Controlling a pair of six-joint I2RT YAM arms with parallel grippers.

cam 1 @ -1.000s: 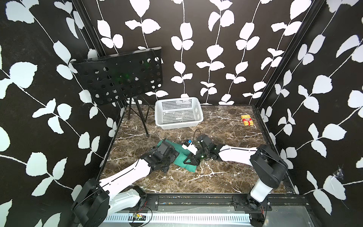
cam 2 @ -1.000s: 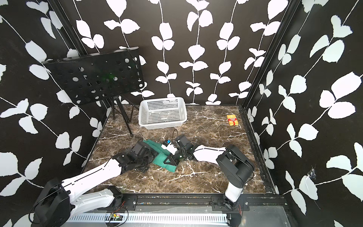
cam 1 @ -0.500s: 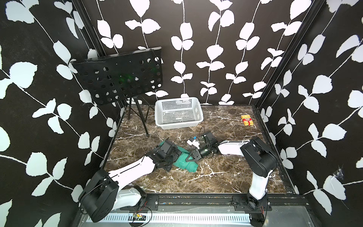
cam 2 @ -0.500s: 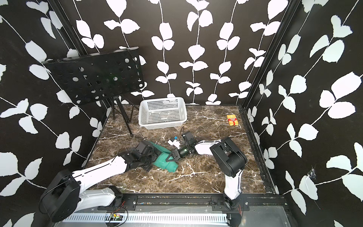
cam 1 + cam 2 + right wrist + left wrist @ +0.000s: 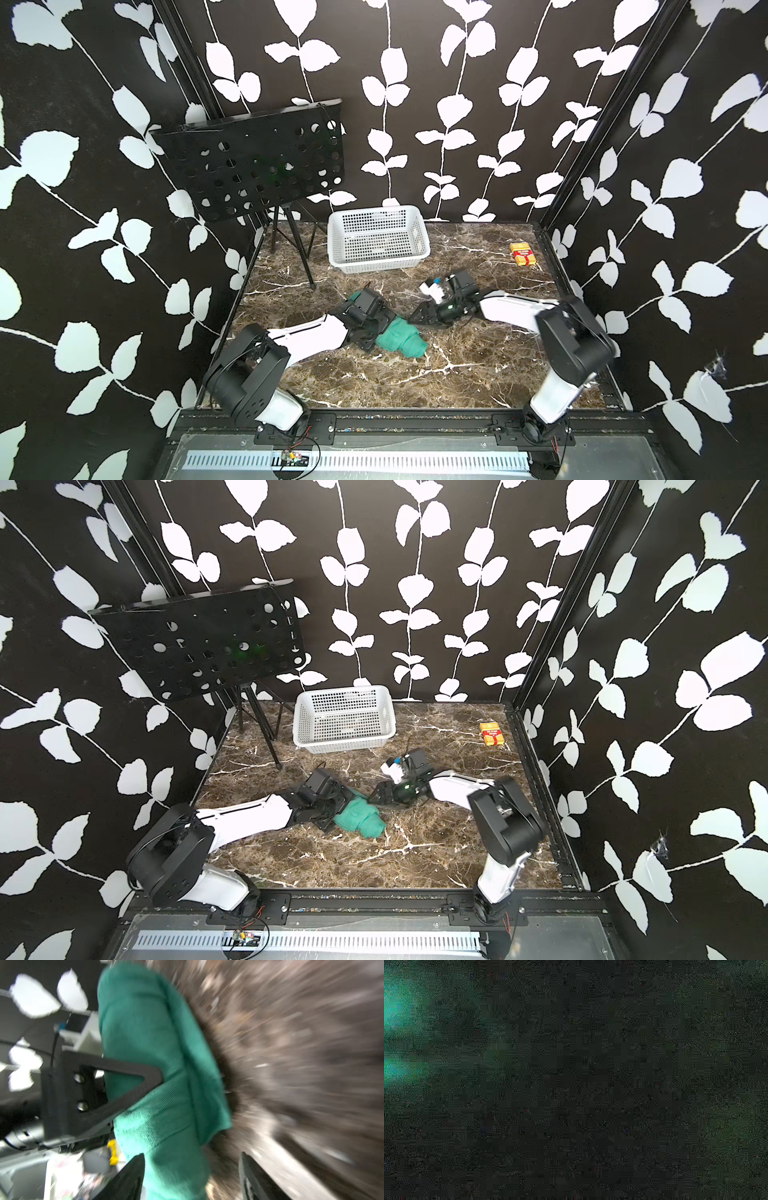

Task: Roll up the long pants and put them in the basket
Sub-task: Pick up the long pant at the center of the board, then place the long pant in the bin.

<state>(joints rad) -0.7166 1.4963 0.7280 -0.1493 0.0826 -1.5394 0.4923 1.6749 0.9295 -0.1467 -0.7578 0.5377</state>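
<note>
The left gripper grips the rolled long pants across the thick body next, keeping them rolled up for placing into the basket.
The long pants point(image 5: 402, 340) point(image 5: 360, 820) lie as a short, thick teal-green roll on the marble table in both top views. My left gripper point(image 5: 376, 328) sits at the roll's left end with its jaws wide. One of its black triangular fingers point(image 5: 128, 1067) lies across the cloth in the right wrist view. The left wrist view is almost black, with a teal glow of the pants point(image 5: 392, 1009) at one edge. My right gripper point(image 5: 419, 316) point(image 5: 191, 1176) is open at the roll's far-right side. The pants point(image 5: 158, 1064) reach loosely between its fingers.
A white mesh basket point(image 5: 376, 266) stands behind the arms near the back wall. A black perforated music stand point(image 5: 257, 162) on a tripod is at the back left. A small yellow and red box point(image 5: 523, 253) lies at the back right.
My right gripper has opened and drawn back to the right of the cloth. The pants have gone from a flatter strip to a tight roll. The left gripper has moved right with it.
</note>
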